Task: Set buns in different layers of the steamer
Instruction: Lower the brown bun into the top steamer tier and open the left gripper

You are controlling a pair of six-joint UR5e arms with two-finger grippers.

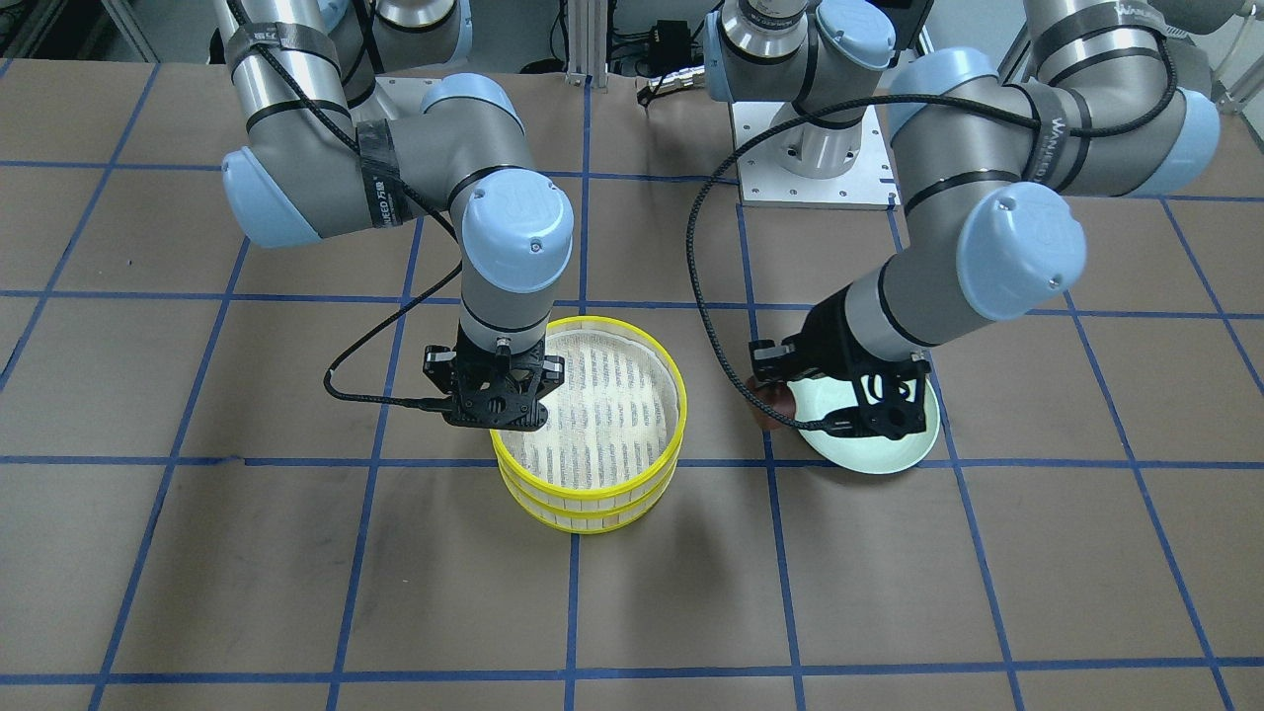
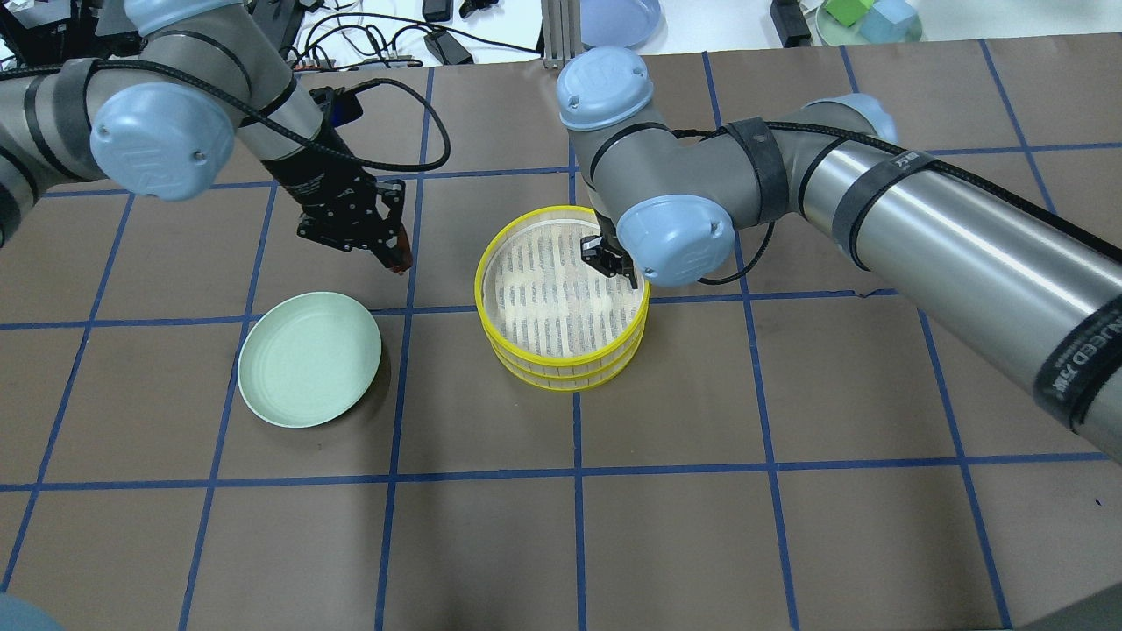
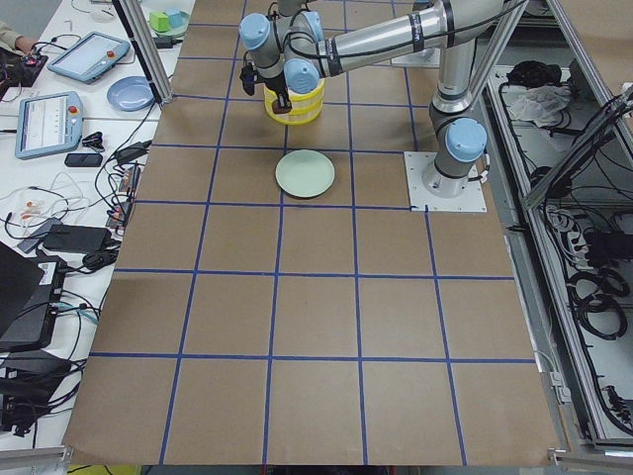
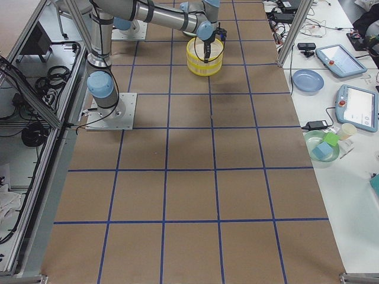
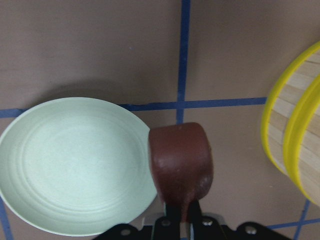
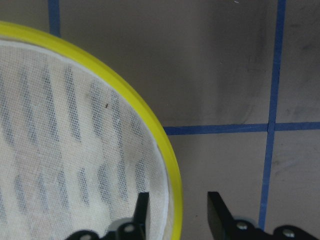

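My left gripper needs to bring the reddish-brown bun (image 1: 770,401) inside the yellow rim (image 1: 664,355) before letting go, because the bun hangs beside the plate, short of the steamer.
Two steamer layers are stacked mid-table, the top layer (image 2: 561,212) on the lower one (image 2: 570,382). The top layer's white cloth base (image 1: 592,395) is bare. My left gripper (image 2: 396,254) is shut on the dark reddish-brown bun (image 5: 181,162) and holds it above the table, between the plate and the stack. My right gripper (image 6: 176,202) is open. Its fingers (image 6: 216,212) straddle the top layer's yellow rim (image 6: 150,125), one inside and one outside. The cream-white bun is out of view.
A pale green plate (image 2: 308,358) lies bare on the brown papered table, to the left of the stack in the overhead view, and shows in the left wrist view (image 5: 75,160). Blue tape lines grid the table. Cables, tablets and dishes lie beyond the far edge.
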